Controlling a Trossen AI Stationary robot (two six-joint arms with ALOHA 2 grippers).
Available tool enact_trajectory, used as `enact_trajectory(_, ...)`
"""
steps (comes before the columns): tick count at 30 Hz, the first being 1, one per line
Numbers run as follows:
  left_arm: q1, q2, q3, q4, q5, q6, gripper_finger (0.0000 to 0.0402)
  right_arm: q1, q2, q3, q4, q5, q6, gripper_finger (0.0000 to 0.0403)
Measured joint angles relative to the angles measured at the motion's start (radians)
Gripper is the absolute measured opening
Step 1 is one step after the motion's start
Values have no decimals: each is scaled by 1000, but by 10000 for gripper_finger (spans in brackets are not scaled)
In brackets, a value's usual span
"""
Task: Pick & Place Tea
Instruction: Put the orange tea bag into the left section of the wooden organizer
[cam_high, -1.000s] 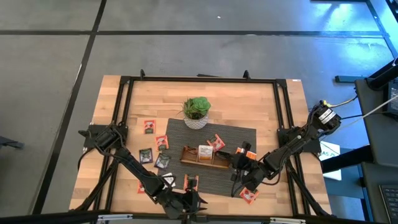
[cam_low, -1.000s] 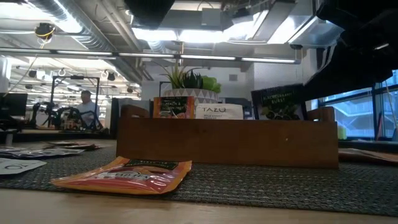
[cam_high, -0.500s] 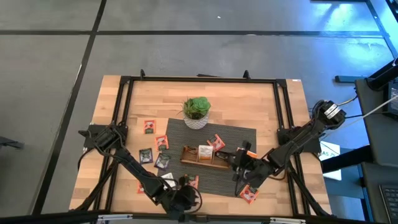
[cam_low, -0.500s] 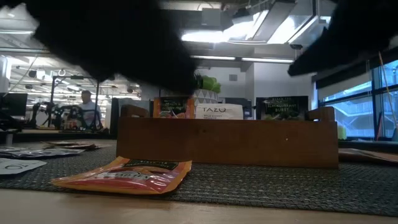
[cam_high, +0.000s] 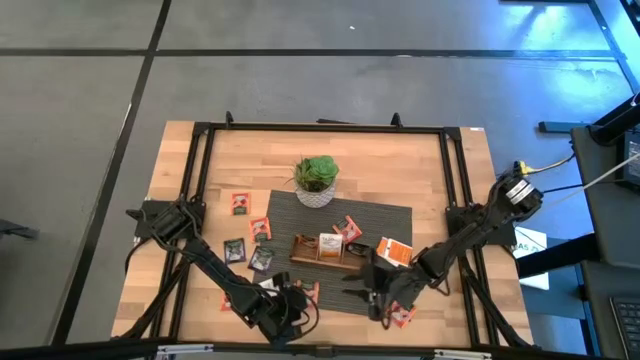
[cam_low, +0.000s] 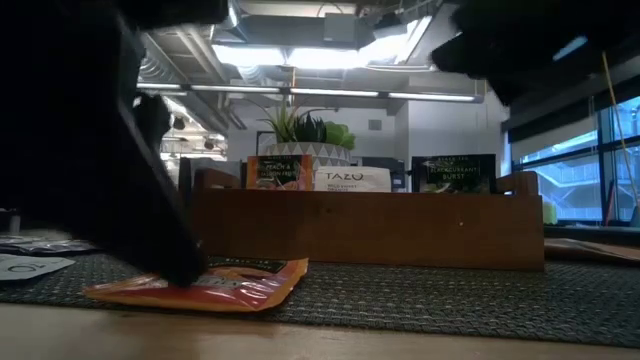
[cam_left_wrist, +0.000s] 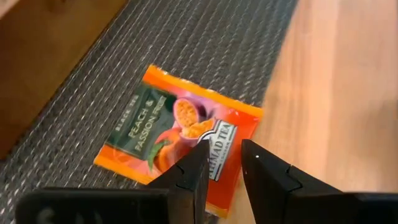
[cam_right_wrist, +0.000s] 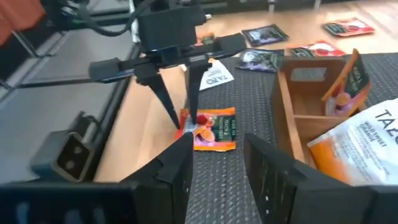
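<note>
My right gripper will next grab the orange-red tea sachet at the corner of its dark-labelled end, to lift it for the wooden tray (cam_high: 328, 262) (cam_right_wrist: 314, 102).
An orange-red tea sachet (cam_left_wrist: 168, 134) lies flat on the dark woven mat (cam_left_wrist: 205, 56), close to the mat's near edge. It also shows in the high view (cam_high: 310, 292) and the low view (cam_low: 230, 285). My left gripper (cam_left_wrist: 225, 163) stands over it, open by a narrow gap, with its tips down at the sachet. My right gripper (cam_right_wrist: 217, 155) hovers open and empty over the mat to the sachet's right (cam_high: 355, 292). The wooden tray (cam_low: 365, 228) holds an orange, a white and a dark sachet (cam_low: 460, 172), all upright. My left gripper's two fingertips (cam_right_wrist: 185, 127) rest on the orange-red sachet's printed face (cam_left_wrist: 219, 138), at the end nearest the mat's edge. They come slanting down from the table's near side, a little apart, with nothing pinched between them. The sachet lies flat on the mat.
A plant pot (cam_high: 316, 180) stands at the mat's far edge. Loose sachets lie on the wood at the left (cam_high: 240, 203), a white-and-orange one by the tray's right end (cam_high: 393, 250), and a red one (cam_high: 400, 315) near my right gripper. A black frame (cam_high: 320, 128) rims the table.
My left gripper has tipped downward and come down from the near edge onto the orange-red sachet, which has not moved. My right gripper has drawn back from the tray's right end toward the near edge. The dark sachet there, tilted before, now stands upright in the tray.
</note>
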Motion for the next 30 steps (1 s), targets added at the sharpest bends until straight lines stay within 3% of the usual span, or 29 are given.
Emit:
enact_trajectory(5, -17, 4, -22, 11, -23, -50, 88, -23, 89, 176, -198, -8, -20, 142)
enact_trajectory(11, -54, 13, -23, 31, -51, -22, 88, -67, 232, 376, -378, -49, 111, 142)
enact_trajectory(17, -99, 17, -25, 53, -52, -10, 88, -95, 348, 479, -385, -185, 159, 142)
enact_trajectory(24, -134, 80, -22, 144, -135, -3, 88, -114, 432, 545, -383, -220, 270, 142)
enact_trajectory(30, -138, 118, -21, 230, -137, 63, 88, -137, 483, 566, -385, -349, 326, 142)
